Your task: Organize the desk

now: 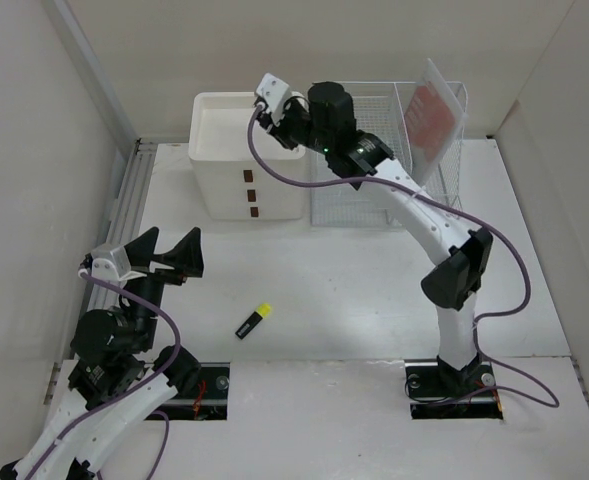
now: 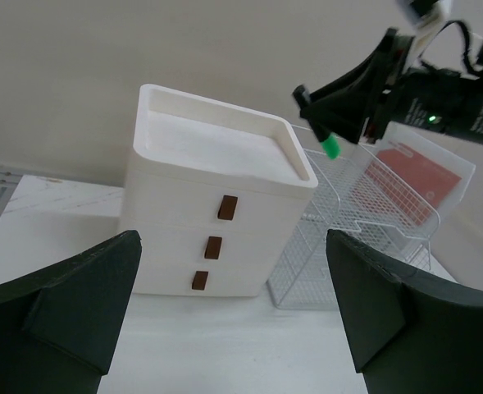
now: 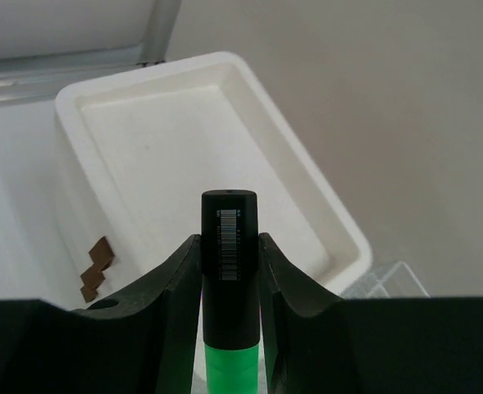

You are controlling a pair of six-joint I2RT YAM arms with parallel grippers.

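The highlighter's green end hangs high past the tray's rack-side rim, so if I opened my right gripper now, the highlighter would end on that rim or beside it. I should lower my right gripper about 8 cm and move it about 5 cm outward first, then let go of the highlighter in the tray.
My right gripper (image 1: 267, 107) is shut on a black highlighter with a green end (image 3: 229, 222) and holds it above the top tray of the white drawer unit (image 1: 242, 150). The left wrist view shows that gripper (image 2: 337, 111) with the green end (image 2: 331, 148) poking out below it. A black highlighter with a yellow cap (image 1: 254, 321) lies on the white desk (image 1: 354, 280), in front of the drawers. My left gripper (image 1: 170, 254) is open and empty, above the desk's left part, facing the drawers (image 2: 212, 193).
A white wire-mesh rack (image 1: 384, 170) stands right of the drawer unit and holds a clear sleeve with a red sheet (image 1: 432, 108). The drawers have three brown handles (image 1: 251, 193). Beige walls enclose the desk. A metal rail (image 1: 124, 200) runs along the left edge.
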